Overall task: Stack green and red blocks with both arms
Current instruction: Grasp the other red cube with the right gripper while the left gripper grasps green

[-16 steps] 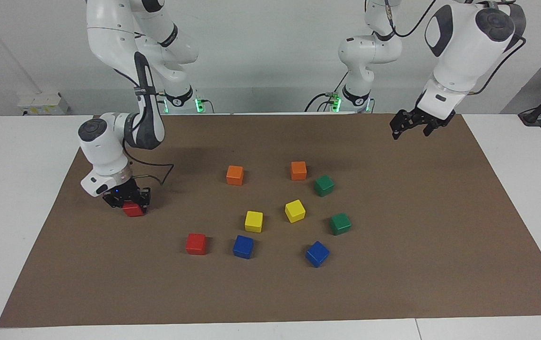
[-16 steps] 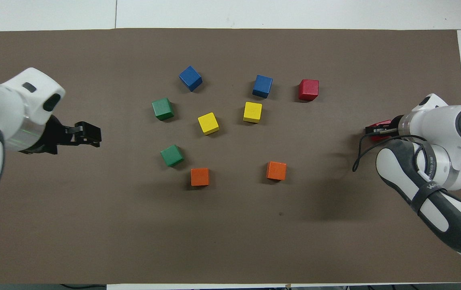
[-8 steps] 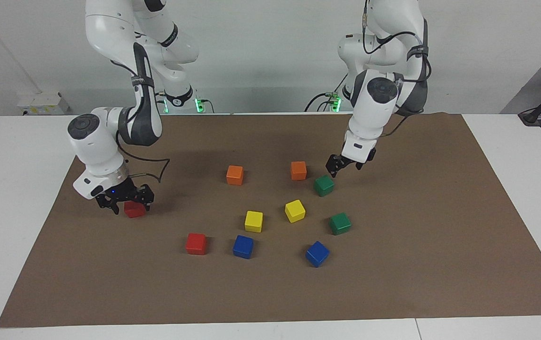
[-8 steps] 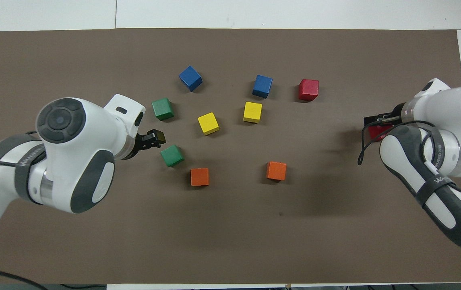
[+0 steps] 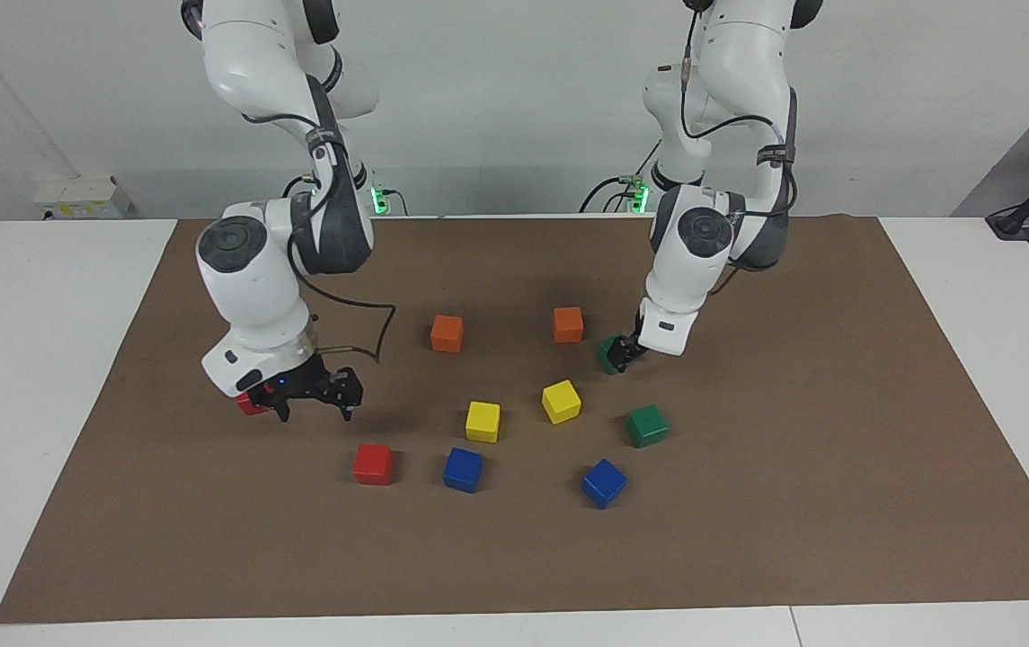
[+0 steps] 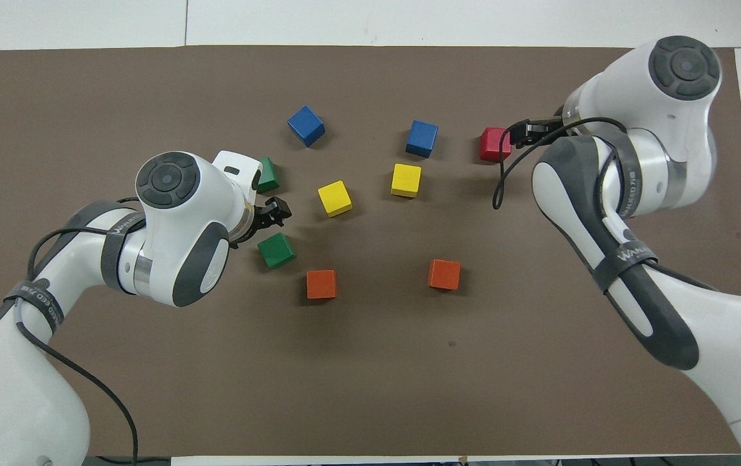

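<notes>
My left gripper should lower about 4 cm and move about 4 cm back toward my base next, before it closes on the nearer green cube (image 6: 276,250), since the cube lies nearer my base than that gripper's open fingers in the overhead view.
Two red cubes and two green cubes lie on the brown mat (image 5: 748,557). My right gripper (image 5: 316,413) is open and empty, raised well above the mat between one red cube (image 5: 249,405), half hidden by its wrist, and the other red cube (image 5: 373,464). In the overhead view that gripper (image 6: 518,134) sits beside the second red cube (image 6: 494,144). My left gripper (image 5: 622,358) is open, low at the green cube (image 5: 607,350) nearer the robots and partly covers it. In the overhead view the left gripper (image 6: 276,212) lies between that green cube (image 6: 276,250) and the farther green cube (image 6: 268,175).
Two orange cubes (image 5: 447,332) (image 5: 568,324) lie nearer the robots. Two yellow cubes (image 5: 483,420) (image 5: 561,401) sit mid-mat. Two blue cubes (image 5: 462,469) (image 5: 603,483) lie farthest from the robots. The second green cube (image 5: 647,425) stands beside a blue one.
My right gripper let go of the first red cube, lifted and moved toward the second red cube. My left arm swung in from its end of the table and came down at the green cube.
</notes>
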Robot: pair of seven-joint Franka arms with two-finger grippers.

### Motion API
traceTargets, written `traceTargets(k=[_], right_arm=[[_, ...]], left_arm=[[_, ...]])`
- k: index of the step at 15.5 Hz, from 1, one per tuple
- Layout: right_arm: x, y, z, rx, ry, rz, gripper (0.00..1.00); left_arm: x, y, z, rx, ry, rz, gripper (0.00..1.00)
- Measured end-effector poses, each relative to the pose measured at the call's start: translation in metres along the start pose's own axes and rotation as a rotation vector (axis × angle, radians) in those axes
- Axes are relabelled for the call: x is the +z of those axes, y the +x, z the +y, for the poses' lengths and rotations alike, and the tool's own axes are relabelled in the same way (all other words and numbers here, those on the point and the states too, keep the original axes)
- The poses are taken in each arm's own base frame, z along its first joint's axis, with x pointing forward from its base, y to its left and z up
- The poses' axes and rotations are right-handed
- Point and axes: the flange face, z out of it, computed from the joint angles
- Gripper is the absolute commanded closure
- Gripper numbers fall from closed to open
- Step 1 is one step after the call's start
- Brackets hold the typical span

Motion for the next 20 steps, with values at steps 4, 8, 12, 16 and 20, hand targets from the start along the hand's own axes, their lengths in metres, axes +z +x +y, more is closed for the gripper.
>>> traceTargets(k=[4, 8, 12, 16, 20], right_arm=[[0.04, 0.015, -0.028, 0.055, -0.006, -0.019, 0.0], [0.06, 0.025, -0.034, 0.062, 0.002, 0.009, 0.0], [0.068, 0.025, -0.035, 0.062, 0.005, 0.018, 0.0], [0.094, 0.02, -0.038, 0.056, 0.009, 0.027, 0.01], [0.108, 0.013, -0.041, 0.05, 0.005, 0.014, 1.0]], left_arm=[[0.01, -0.009, 0.012, -0.021, -0.008, 0.0, 0.0], [0.018, -0.019, 0.018, -0.055, -0.006, -0.002, 0.0], [0.024, -0.022, 0.015, -0.064, -0.004, -0.004, 0.0], [0.03, -0.026, 0.015, -0.097, -0.015, 0.007, 0.27], [0.038, -0.034, 0.015, -0.092, -0.012, 0.005, 1.0]])
